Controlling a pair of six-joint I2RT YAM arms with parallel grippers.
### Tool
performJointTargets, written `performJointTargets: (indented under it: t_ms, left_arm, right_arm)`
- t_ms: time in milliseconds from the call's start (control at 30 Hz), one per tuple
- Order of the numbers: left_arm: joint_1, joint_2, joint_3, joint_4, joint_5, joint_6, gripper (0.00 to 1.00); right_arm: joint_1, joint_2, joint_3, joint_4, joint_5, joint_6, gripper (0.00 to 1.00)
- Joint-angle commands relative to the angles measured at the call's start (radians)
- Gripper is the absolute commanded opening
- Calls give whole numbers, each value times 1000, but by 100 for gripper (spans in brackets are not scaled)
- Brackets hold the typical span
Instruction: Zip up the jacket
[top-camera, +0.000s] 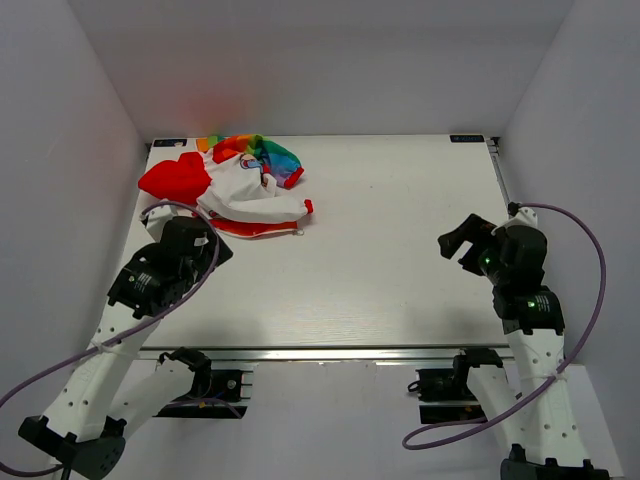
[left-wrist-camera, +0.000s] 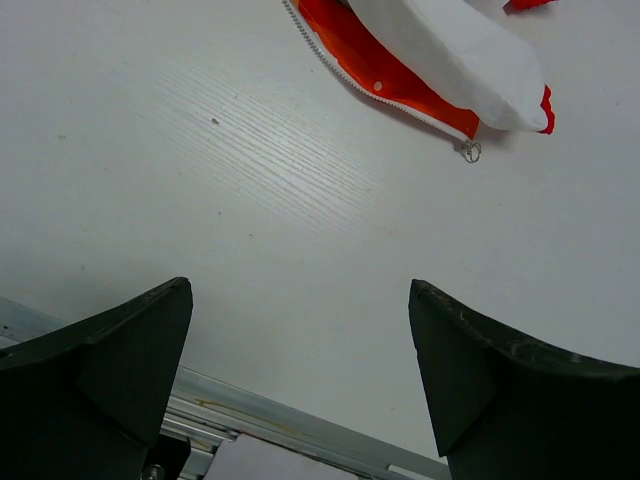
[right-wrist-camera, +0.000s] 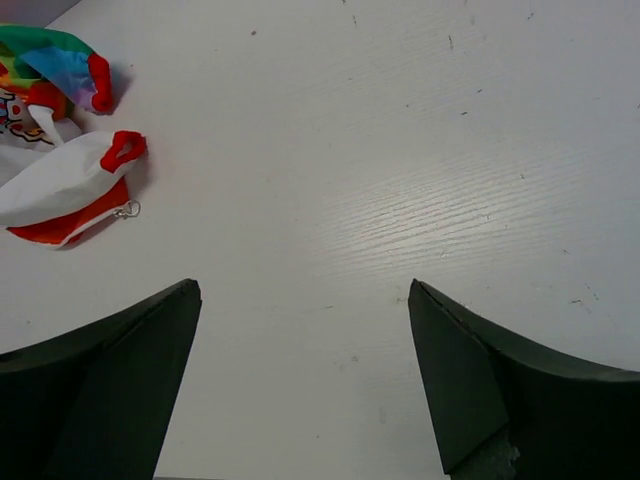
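Note:
The robot's left gripper should next grab the jacket by its white body behind the red zipper edge, so the hood and zipper stay free to unfold.
The jacket (top-camera: 240, 188) lies crumpled at the table's far left, white body, red hood (top-camera: 174, 178) to the left, rainbow-striped part (top-camera: 265, 153) at the back. Its red lower edge with the zipper teeth (left-wrist-camera: 345, 50) faces the near side, and a small metal zipper pull (left-wrist-camera: 470, 151) lies at its right end, also in the right wrist view (right-wrist-camera: 127, 209). My left gripper (left-wrist-camera: 300, 285) is open and empty, just near of the jacket (top-camera: 203, 243). My right gripper (right-wrist-camera: 305, 285) is open and empty, far to the right (top-camera: 457, 240).
The white table (top-camera: 390, 240) is enclosed by pale walls at the left, back and right. A metal rail (left-wrist-camera: 290, 435) runs along the near edge. Small black fittings (top-camera: 467, 138) sit at the back edge.

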Motion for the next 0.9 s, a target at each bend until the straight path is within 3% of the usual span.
performJointTargets:
  t_ms: [0, 133, 300, 433, 667, 867]
  left_arm:
    - [2, 8, -7, 18, -7, -14, 98]
    - [1, 60, -10, 67, 0, -9, 98]
    - [2, 181, -8, 240, 33, 23, 98]
    - [10, 414, 16, 412, 20, 37, 98]
    - [155, 863, 266, 501, 77, 109, 98]
    - [220, 1097, 478, 616, 197, 227, 98]
  right_arm:
    - [-2, -10, -17, 55, -12, -18, 89]
    - [-2, 42, -13, 14, 107, 25, 89]
    - [-1, 152, 25, 15, 2, -45, 89]
    - [-2, 153, 27, 84, -35, -21, 89]
    - [-2, 117, 9, 161, -137, -54, 89]
    - [-2, 147, -30, 173, -186, -71, 89]
